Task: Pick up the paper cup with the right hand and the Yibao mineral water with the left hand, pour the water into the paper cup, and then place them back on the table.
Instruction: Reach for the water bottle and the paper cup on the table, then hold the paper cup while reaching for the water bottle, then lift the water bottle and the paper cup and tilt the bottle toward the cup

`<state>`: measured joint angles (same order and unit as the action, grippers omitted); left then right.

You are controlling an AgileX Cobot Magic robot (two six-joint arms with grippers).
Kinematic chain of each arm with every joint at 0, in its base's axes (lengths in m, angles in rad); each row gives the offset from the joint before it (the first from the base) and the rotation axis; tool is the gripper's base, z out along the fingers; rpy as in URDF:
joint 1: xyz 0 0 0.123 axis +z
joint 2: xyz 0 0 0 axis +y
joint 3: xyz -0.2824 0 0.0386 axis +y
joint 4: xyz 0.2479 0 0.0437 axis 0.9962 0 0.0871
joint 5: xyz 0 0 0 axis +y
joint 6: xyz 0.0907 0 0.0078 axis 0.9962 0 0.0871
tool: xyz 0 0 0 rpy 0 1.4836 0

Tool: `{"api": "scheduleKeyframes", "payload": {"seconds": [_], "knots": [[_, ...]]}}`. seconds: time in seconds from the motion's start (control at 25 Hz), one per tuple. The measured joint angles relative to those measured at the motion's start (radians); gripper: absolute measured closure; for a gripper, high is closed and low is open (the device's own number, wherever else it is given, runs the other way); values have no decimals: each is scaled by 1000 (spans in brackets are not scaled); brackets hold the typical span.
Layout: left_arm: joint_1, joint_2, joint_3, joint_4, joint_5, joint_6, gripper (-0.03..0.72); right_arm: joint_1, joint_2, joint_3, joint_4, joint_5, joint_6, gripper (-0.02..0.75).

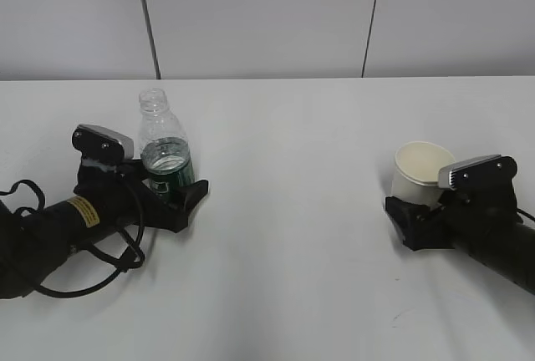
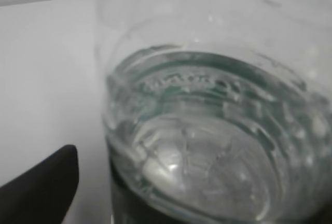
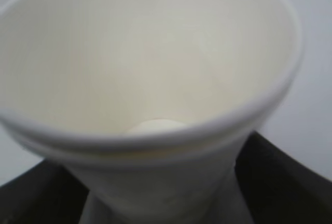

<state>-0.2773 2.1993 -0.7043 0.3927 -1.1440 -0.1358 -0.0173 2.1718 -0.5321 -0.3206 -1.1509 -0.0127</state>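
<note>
The right gripper grabs the lower part of the paper cup's side (image 1: 413, 193) (image 3: 161, 198) next, where the fingers just fit, because the cup's rim spreads much wider.
The Yibao mineral water (image 1: 163, 148) stands upright and uncapped on the table (image 1: 284, 236), left of centre, with water up to its green label. My left gripper (image 1: 173, 184) is open around its lower part. In the left wrist view the bottle (image 2: 207, 130) fills the frame, and a strip of table shows between it and the left finger (image 2: 41, 190). The paper cup (image 1: 420, 170) stands at the right, empty, its cream inside showing in the right wrist view (image 3: 150, 63). My right gripper (image 1: 415, 198) is open around its base, with narrow gaps on both sides.
A black cable (image 1: 100, 273) loops on the table beside the left arm. A grey panelled wall (image 1: 267, 18) rises behind the table's far edge.
</note>
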Motion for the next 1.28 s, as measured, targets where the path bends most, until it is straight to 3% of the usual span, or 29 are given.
{"api": "scheduleKeyframes", "payload": {"seconds": [0.64, 0.8, 1.0, 1.28], "knots": [[0, 0, 0, 0, 0, -14, 95, 0, 0, -20, -1, 0, 0, 115], [0, 0, 0, 0, 0, -15, 105, 0, 0, -20, -3, 0, 0, 156], [-1, 0, 0, 1, 0, -15, 162, 0, 0, -20, -3, 0, 1, 207], [-1, 0, 0, 3, 0, -17, 248, 0, 0, -20, -17, 0, 1, 211]]}}
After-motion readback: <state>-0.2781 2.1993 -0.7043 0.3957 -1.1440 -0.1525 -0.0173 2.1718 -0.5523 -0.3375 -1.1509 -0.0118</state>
